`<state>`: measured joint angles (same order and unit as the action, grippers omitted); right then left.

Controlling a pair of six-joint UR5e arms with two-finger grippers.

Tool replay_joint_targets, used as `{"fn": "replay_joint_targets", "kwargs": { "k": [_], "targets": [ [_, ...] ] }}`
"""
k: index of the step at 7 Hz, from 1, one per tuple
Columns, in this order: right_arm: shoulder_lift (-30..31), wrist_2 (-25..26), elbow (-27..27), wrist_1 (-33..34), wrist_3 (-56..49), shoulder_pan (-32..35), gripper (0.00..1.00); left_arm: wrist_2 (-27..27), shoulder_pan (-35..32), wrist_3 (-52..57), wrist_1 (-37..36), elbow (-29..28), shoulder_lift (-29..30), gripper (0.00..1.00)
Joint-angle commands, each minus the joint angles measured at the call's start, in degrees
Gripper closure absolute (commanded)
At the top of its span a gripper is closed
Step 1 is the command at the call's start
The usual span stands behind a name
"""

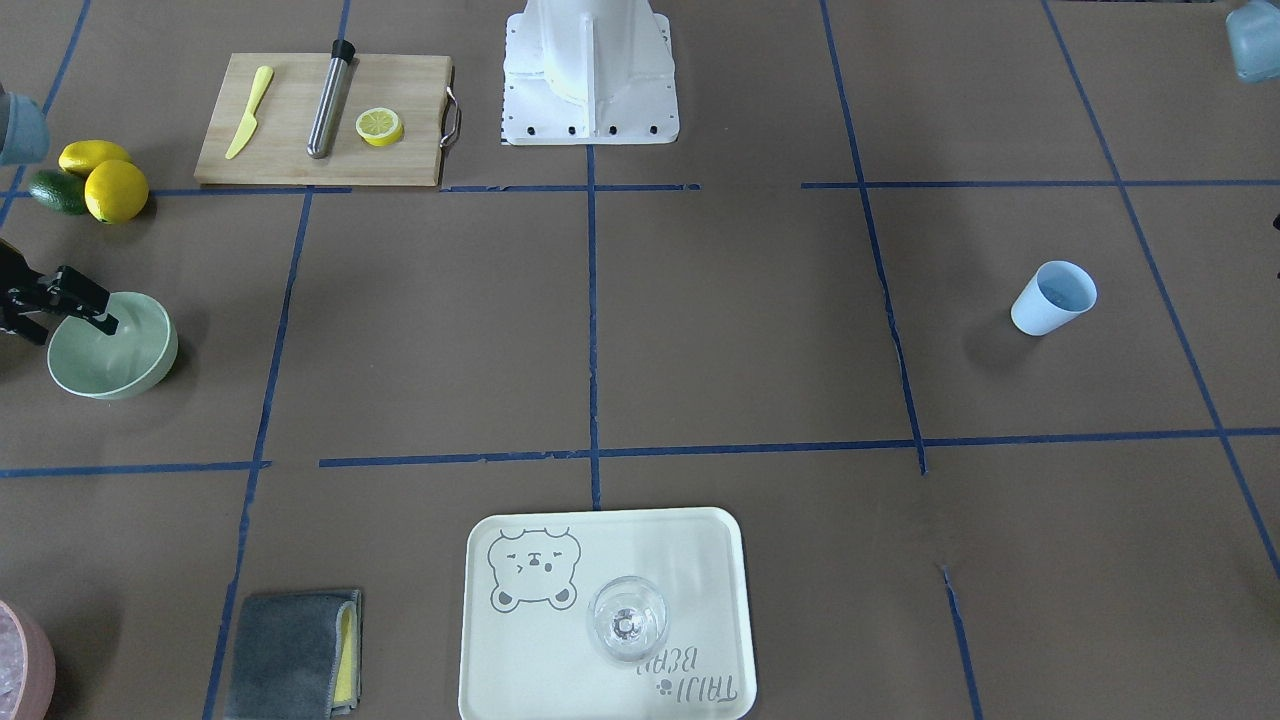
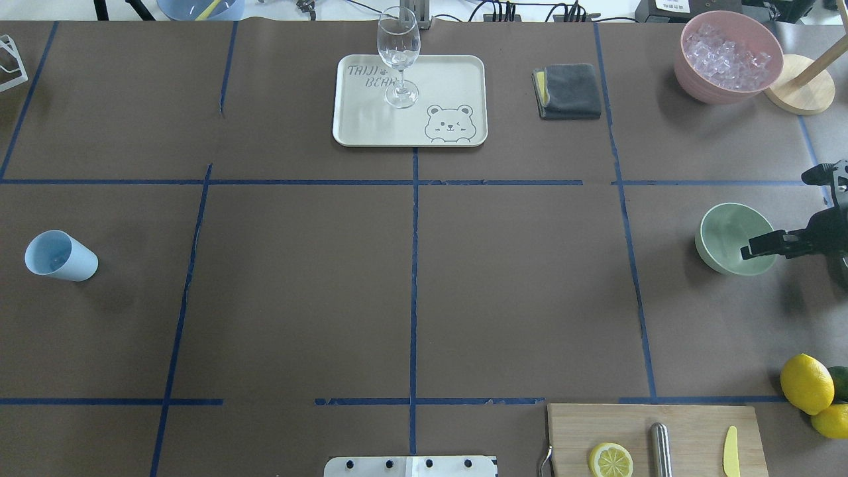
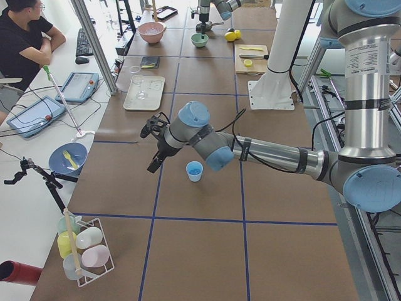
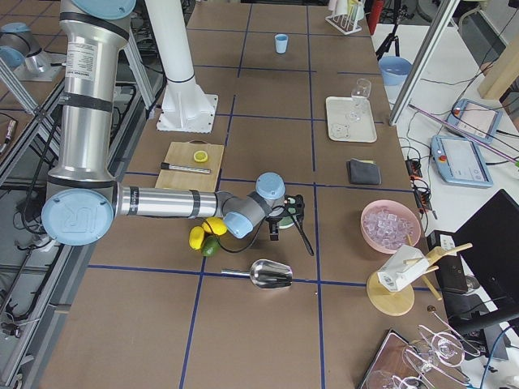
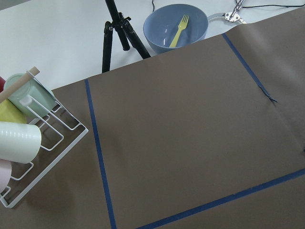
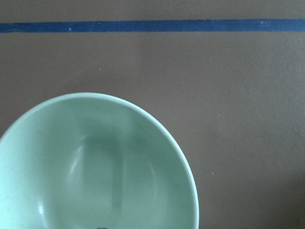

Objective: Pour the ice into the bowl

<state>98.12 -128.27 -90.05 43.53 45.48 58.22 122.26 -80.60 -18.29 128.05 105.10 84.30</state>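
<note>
The mint-green bowl needs to be set up for the ice (image 1: 12,660). My right gripper should next grab the bowl by its rim (image 1: 154,306).
The pale mint-green bowl (image 2: 722,228) (image 1: 140,365) stands at the table's right end and fills the right wrist view (image 6: 95,167); its inside looks bare. My right gripper (image 2: 774,215) is open. One black finger (image 2: 762,246) reaches over the bowl's rim and the other stays outside it. A light blue cup (image 2: 61,256) (image 3: 195,170) stands alone at the left end. The ice is in the pink bowl; I cannot make out cubes inside the cup. My left gripper (image 3: 154,147) hovers beside the cup, and I cannot tell whether it is open or shut.
A pink bowl of crushed ice (image 2: 727,56) and a grey cloth (image 2: 568,91) lie beyond the green bowl. A tray (image 2: 371,126) carries a wine glass (image 2: 398,53). Near me are lemons (image 2: 806,383), a cutting board (image 2: 689,424) and a metal scoop (image 4: 272,274).
</note>
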Motion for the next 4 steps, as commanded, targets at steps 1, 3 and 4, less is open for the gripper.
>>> {"fn": "replay_joint_targets", "kwargs": {
  "k": [1,3,4],
  "targets": [
    [1.63,0.04,-0.74,-0.46,-0.47,0.05,0.7,0.0,0.0,0.19,0.0,0.02,-0.01,0.0],
    [4.44,0.39,-0.21,-4.23,-0.13,-0.04,1.0,-0.09,0.0,0.36,0.0,-0.07,-0.01,0.0],
    [4.02,0.39,-0.3,-4.15,0.31,-0.12,1.0,0.0,0.0,0.36,0.0,-0.07,-0.1,0.0]
  ]
}}
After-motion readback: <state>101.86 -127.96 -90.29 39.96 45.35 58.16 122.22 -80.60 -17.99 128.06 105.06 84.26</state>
